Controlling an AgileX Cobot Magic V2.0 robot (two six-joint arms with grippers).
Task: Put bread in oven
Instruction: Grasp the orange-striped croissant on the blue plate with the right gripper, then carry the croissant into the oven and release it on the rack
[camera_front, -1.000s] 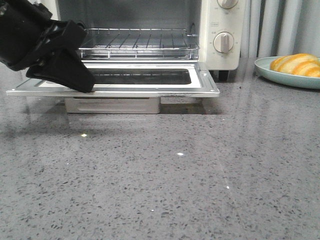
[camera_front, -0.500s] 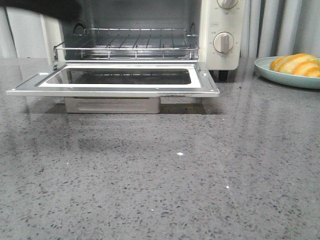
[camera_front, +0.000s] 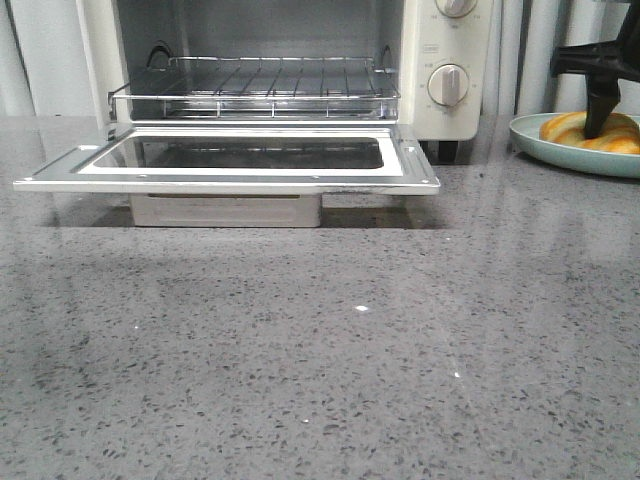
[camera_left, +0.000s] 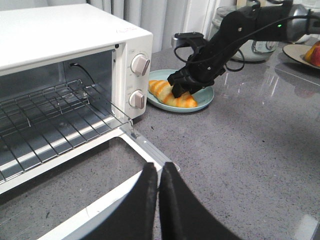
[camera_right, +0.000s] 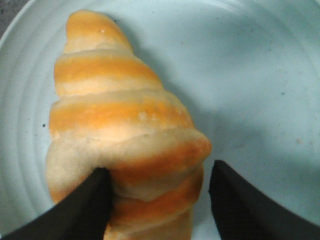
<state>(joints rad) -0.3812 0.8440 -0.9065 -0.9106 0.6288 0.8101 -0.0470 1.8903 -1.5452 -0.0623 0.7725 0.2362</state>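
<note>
The fingers of my right gripper reach down beside the bread's thick end (camera_front: 617, 137), low over the pale teal plate (camera_front: 555, 152). They would hold the bread if they closed now, so my right gripper needs to close on it.
The bread (camera_right: 125, 115), a golden-orange striped roll, lies on a pale teal plate (camera_right: 250, 75) to the right of the oven (camera_front: 440, 60). It also shows in the front view (camera_front: 562, 127) and the left wrist view (camera_left: 165, 92). My right gripper (camera_right: 160, 200) is open and straddles the roll's thick end. One finger (camera_right: 85, 205) touches its side and the other stands apart. The oven door (camera_front: 400, 160) lies flat open with the wire rack (camera_front: 270, 85) bare. My left gripper (camera_left: 160, 167) is shut and empty above the door's front right corner.
The plate (camera_front: 560, 155) sits at the back of the grey stone counter. In the left wrist view a glass jar (camera_left: 255, 47) and a plate with fruit (camera_left: 307, 50) stand behind my right arm. Curtains hang at the back.
My left arm has lifted off the oven door and left the front view. My right gripper has come down into view over the bread on the plate.
</note>
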